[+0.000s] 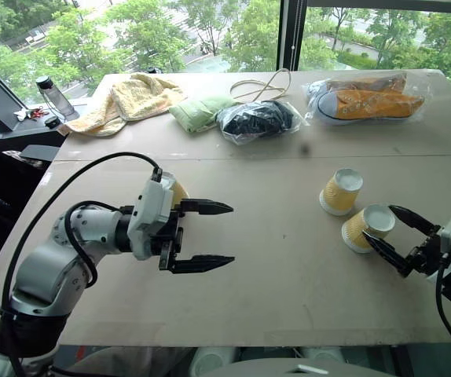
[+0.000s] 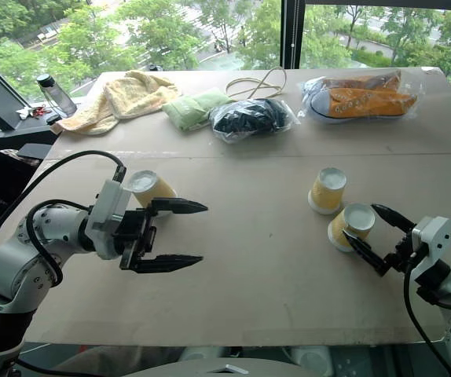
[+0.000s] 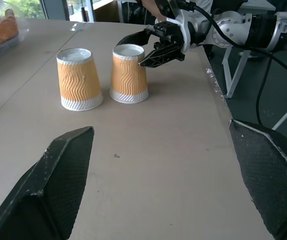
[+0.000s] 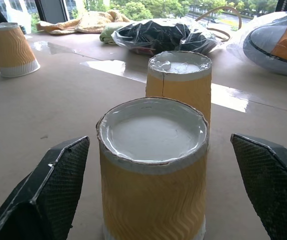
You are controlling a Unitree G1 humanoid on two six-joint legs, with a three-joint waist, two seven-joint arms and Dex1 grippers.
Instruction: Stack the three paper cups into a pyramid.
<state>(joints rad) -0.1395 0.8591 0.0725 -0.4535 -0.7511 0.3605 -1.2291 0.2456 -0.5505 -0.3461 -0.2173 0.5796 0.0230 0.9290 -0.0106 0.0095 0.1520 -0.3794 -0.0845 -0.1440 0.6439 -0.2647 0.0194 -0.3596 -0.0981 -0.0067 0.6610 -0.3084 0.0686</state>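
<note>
The fingers of my right gripper are on either side of the nearer paper cup, so they would hold the cup if they closed now, and my right gripper should close on it.
Two paper cups stand upside down on the right of the table: one (image 1: 341,191) further back and one (image 1: 367,226) nearer me, almost touching. My right gripper (image 1: 378,221) is open, a finger on each side of the nearer cup (image 4: 153,165), with a gap on both sides. The third cup (image 2: 151,188) stands upside down on the left, just behind my left gripper (image 2: 204,232). That gripper hovers open and empty above the table and points to the right. In the left wrist view both right-hand cups (image 3: 78,80) stand side by side, the right gripper's fingers (image 3: 156,55) around one.
Along the far side of the table (image 1: 273,267) lie a yellow towel (image 1: 127,98), a green cloth (image 1: 198,112), a black bundle in plastic (image 1: 258,119), bagged orange shoes (image 1: 367,98) and a cord (image 1: 265,85). A bottle (image 1: 53,96) stands off the far left corner.
</note>
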